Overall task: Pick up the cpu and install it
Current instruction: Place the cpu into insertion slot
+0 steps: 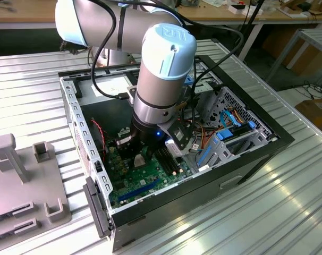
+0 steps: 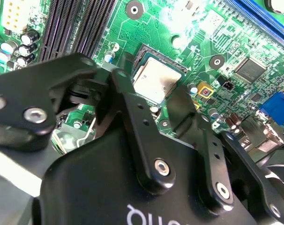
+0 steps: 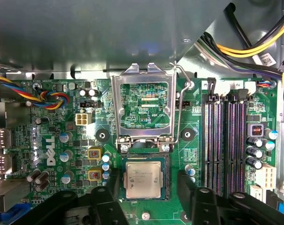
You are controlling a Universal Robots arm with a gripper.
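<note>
The gripper should next grip the cpu by its opposite side edges, where the cpu already sits in its socket (image 3: pixel 145 158).
The cpu (image 3: pixel 143 180) (image 2: pixel 153 80), a flat square chip with a dull silver top, lies flat inside the open socket on the green motherboard (image 3: pixel 85 131). The socket's shiny hinged frame (image 3: pixel 144 105) stands flipped up beside it, with its wire lever (image 3: pixel 180 108) released. My gripper (image 3: pixel 148 183) (image 2: pixel 150 87) is open, lowered over the chip. One black finger (image 3: pixel 112 185) and the other finger (image 3: pixel 185 183) flank the cpu with a gap on each side, so neither touches it. In the exterior view the gripper (image 1: pixel 141 156) reaches down into the open computer case (image 1: pixel 256 154).
Long black memory slots (image 3: pixel 226 140) run close beside the socket. Bundled cables (image 3: pixel 254 42) and a drive cage (image 1: pixel 230 133) crowd one side of the case. The case's metal walls (image 1: pixel 76 122) enclose the board. A grey fixture plate (image 1: pixel 23 180) lies at the exterior view's left.
</note>
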